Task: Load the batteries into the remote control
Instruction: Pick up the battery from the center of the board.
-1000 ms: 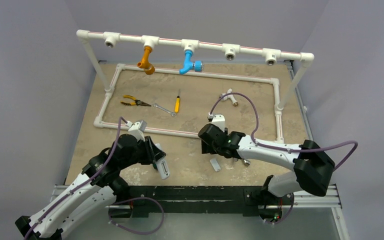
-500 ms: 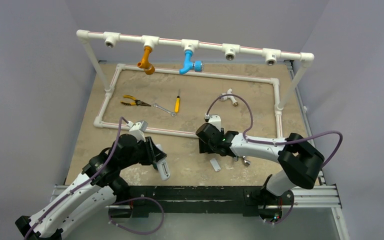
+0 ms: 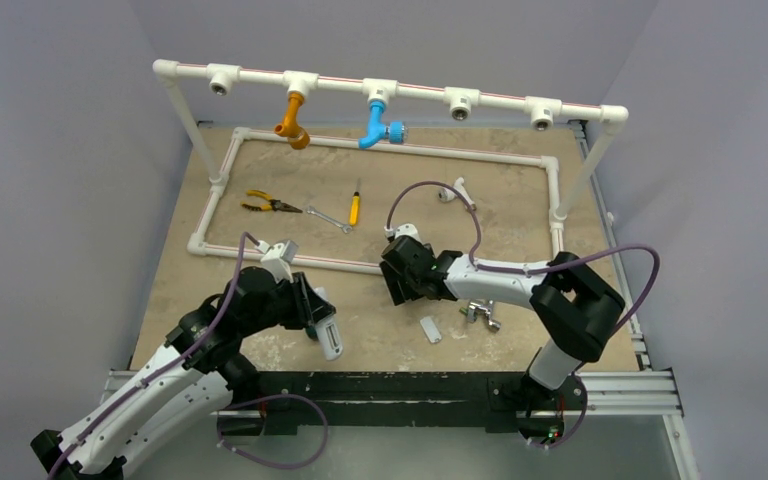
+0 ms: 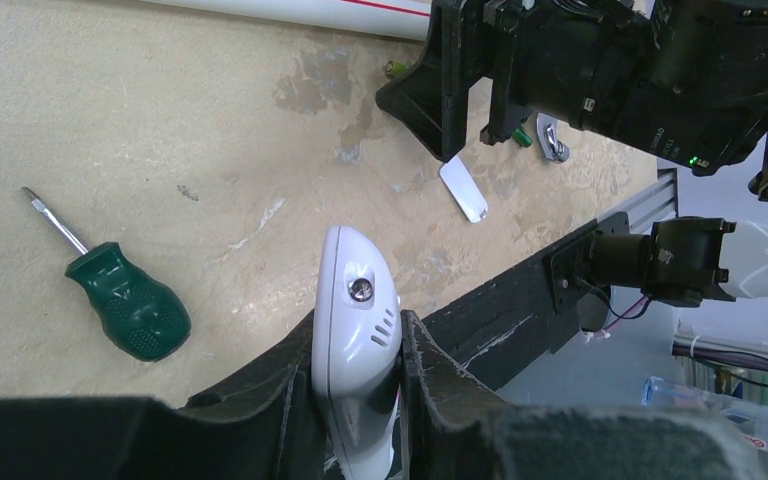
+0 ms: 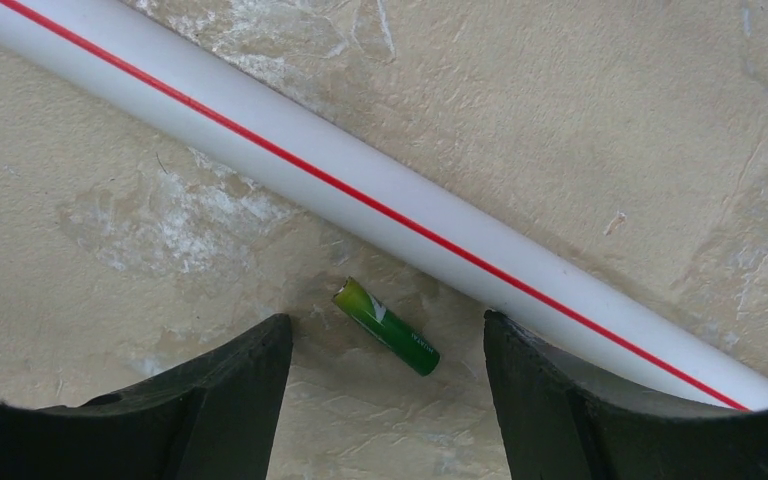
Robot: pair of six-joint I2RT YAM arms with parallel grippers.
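The battery's dark green end [image 5: 413, 347] lies between both fingers, level with them down by the table. I need to close my right gripper now, as that would hold the battery.
My left gripper [image 3: 322, 322] is shut on the white remote control [image 3: 327, 335] and holds it on edge above the table's near edge. In the left wrist view the remote [image 4: 358, 300] sits clamped between the fingers. One green battery [image 5: 387, 327] lies on the table beside the white red-striped pipe [image 5: 380, 200]. My right gripper [image 5: 385, 325] is open and hangs right over it, one finger on each side, not touching. In the top view the right gripper [image 3: 397, 285] hides this battery. A second small green piece [image 4: 520, 137] lies by a metal fitting [image 4: 552, 140].
The small white cover plate [image 3: 430, 329] lies near the right gripper. A green-handled screwdriver [image 4: 130, 305] lies left of the remote. Pliers [image 3: 265, 203], a wrench [image 3: 328, 218], a yellow screwdriver [image 3: 354, 208] and a white tee fitting [image 3: 452, 190] lie inside the pipe frame [image 3: 555, 200].
My right gripper has moved left and away from the cover plate, up to the pipe and over the battery. My left gripper holds the remote in the same place.
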